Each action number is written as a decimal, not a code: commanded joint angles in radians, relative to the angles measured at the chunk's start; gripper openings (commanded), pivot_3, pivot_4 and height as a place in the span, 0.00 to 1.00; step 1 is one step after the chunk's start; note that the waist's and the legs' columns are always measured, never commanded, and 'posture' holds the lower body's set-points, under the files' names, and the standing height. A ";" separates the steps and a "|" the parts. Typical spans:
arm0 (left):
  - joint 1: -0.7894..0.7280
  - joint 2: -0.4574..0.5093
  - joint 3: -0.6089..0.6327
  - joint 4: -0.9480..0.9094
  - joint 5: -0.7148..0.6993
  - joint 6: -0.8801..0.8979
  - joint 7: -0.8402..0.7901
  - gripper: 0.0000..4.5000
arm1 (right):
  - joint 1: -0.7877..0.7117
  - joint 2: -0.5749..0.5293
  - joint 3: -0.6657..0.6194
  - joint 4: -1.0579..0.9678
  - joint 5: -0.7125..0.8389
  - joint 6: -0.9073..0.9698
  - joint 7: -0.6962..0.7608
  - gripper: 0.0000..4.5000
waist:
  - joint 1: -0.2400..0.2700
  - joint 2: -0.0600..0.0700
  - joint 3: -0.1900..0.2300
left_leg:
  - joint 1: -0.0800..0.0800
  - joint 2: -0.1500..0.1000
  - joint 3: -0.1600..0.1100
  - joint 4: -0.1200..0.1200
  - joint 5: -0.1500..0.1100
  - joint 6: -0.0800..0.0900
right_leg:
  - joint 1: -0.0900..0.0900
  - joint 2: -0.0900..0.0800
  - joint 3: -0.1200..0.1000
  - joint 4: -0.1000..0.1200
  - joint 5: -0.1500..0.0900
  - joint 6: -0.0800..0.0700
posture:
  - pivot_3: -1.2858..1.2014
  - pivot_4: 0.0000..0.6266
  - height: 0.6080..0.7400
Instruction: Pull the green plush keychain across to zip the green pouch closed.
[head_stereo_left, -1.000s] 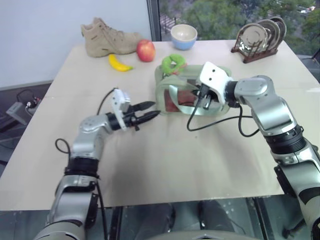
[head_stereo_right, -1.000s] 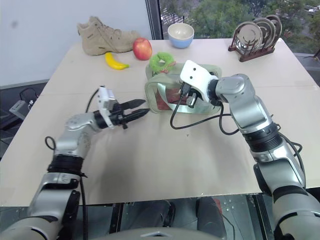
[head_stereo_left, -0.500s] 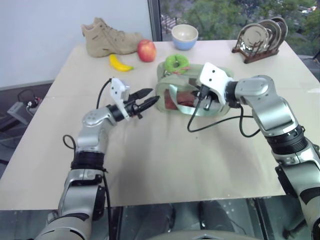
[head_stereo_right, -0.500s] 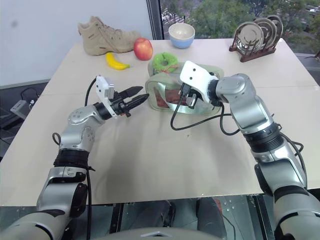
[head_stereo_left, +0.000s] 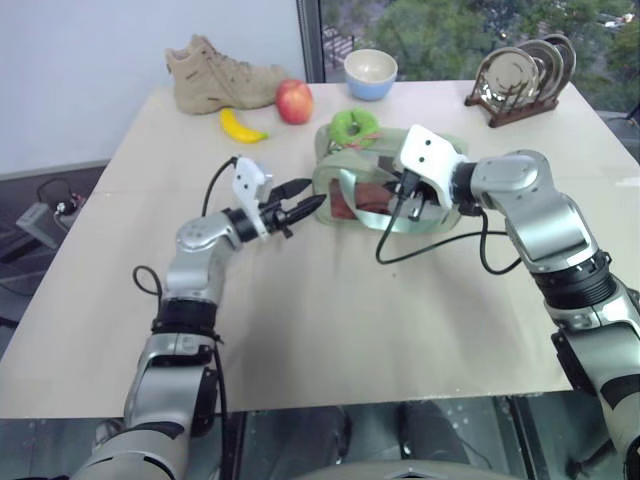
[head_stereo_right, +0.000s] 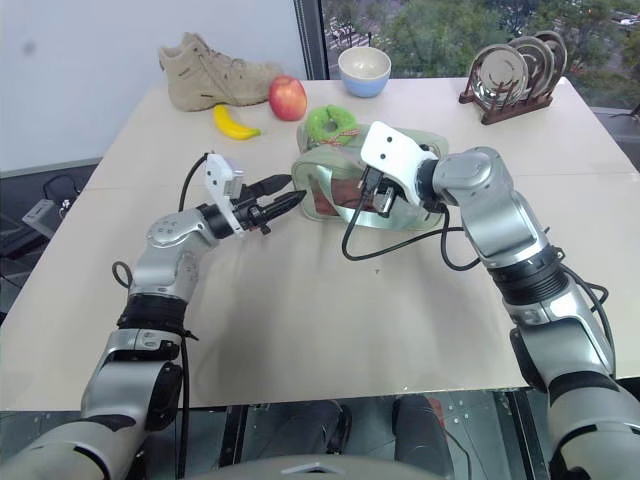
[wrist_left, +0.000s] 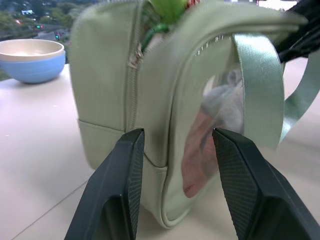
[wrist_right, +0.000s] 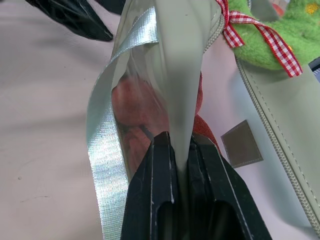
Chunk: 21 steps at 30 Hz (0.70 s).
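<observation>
I should next grab the wide, bulging pouch by the piped edge (wrist_left: 169, 150) standing up at its end with my left gripper.
The green pouch (head_stereo_left: 330, 188) stands mid-table, with red and white contents behind its clear side. The green plush keychain (head_stereo_left: 352, 124) sits on top at the pouch's far left end, tied with a red checked ribbon (wrist_right: 235, 22). My right gripper (wrist_right: 181, 142) is shut on the pouch's pale green rim beside the strap (wrist_right: 102, 150). My left gripper (head_stereo_left: 305, 207) points at the pouch's left end, level with its lower half. Its fingers (wrist_left: 125, 165) are apart and frame the pouch's near corner (wrist_left: 160, 150) without clearly touching it. Nothing is held in them.
Behind the pouch lie a red apple (head_stereo_left: 293, 101), a banana (head_stereo_left: 240, 127), a tan boot (head_stereo_left: 215, 75) and a blue bowl (head_stereo_left: 370, 73). A rack of plates (head_stereo_left: 520, 75) stands at the far right. A black cable (head_stereo_left: 430, 250) loops on the table in front of the pouch.
My left gripper has moved forward and up to the pouch's left end, and its fingers are as far apart as before. The right gripper and the pouch have stayed put.
</observation>
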<state>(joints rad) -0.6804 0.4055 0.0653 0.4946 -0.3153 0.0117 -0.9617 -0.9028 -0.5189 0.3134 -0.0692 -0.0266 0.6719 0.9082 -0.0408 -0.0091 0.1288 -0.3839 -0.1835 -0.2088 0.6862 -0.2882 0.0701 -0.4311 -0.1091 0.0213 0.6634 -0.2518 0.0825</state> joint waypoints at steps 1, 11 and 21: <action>-0.040 -0.010 0.006 0.014 0.014 -0.050 0.020 0.12 | -0.014 -0.005 -0.013 -0.047 0.010 0.003 -0.002 0.00 | 0.000 0.000 0.000 | 0.000 0.000 0.000 0.000 0.000 0.000 | 0.000 0.000 0.000 0.000 0.000 0.000 | 0.52 0.24 1.00; -0.026 -0.020 0.010 0.014 0.024 -0.089 0.033 0.00 | -0.010 -0.022 -0.081 -0.083 0.042 -0.057 -0.024 0.67 | 0.000 0.000 0.000 | -0.001 0.000 0.000 0.000 0.000 0.000 | 0.000 0.000 0.000 0.001 0.000 0.000 | 0.52 0.24 1.00; -0.017 -0.009 0.005 0.004 0.029 -0.109 0.024 0.00 | -0.207 0.151 -0.203 -0.015 0.162 0.141 -0.223 0.67 | -0.002 0.000 0.000 | 0.000 0.001 0.000 -0.001 0.000 0.000 | -0.001 0.000 0.000 0.001 0.000 0.000 | 0.52 0.24 1.00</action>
<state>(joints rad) -0.6946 0.3862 0.0648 0.5317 -0.2893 -0.0741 -0.9350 -1.0909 -0.3750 0.1136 -0.1183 0.1526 0.8170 0.7331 -0.0433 -0.0092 0.1286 -0.3838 -0.1828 -0.2094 0.6847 -0.2882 0.0701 -0.4315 -0.1089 0.0207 0.6646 -0.2518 0.0824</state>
